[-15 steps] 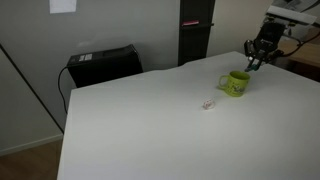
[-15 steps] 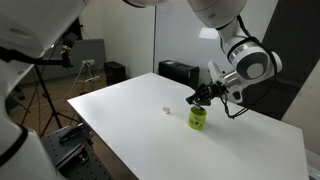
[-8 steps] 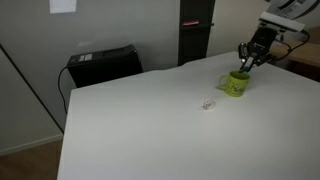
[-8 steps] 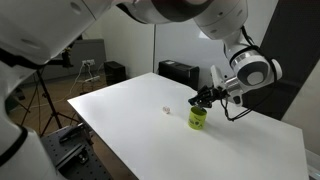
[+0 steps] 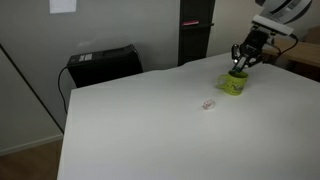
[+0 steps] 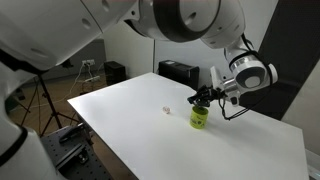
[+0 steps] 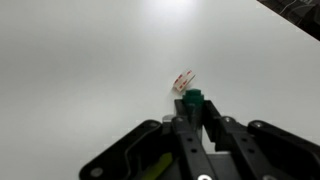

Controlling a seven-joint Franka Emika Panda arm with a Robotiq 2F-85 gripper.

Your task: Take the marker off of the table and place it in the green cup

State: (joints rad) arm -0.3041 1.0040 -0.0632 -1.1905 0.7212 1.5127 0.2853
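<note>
The robot's fingers are holding the marker right over the green cup's opening [image 5: 237, 74], and the marker would fall inside if released, so the gripper will open.
The green cup [image 5: 235, 84] stands on the white table [image 5: 140, 125] near its far edge; it also shows in an exterior view [image 6: 198, 119]. My gripper [image 5: 243, 60] hangs just above the cup's rim in both exterior views [image 6: 203, 98]. In the wrist view the gripper [image 7: 193, 110] is shut on the marker [image 7: 192, 99], a dark stick whose dark green end pokes out between the fingers. A lime-green strip of the cup [image 7: 152, 167] shows behind the left finger.
A tiny pale pinkish roll of tape [image 5: 208, 103] lies on the table a little in front of the cup, and shows in the wrist view [image 7: 183, 81]. A black box [image 5: 103, 64] stands behind the table. A dark panel [image 5: 195, 30] rises at the back.
My gripper has moved sideways with the marker, from beside the cup to over its rim. The cup and the roll of tape have not moved.
</note>
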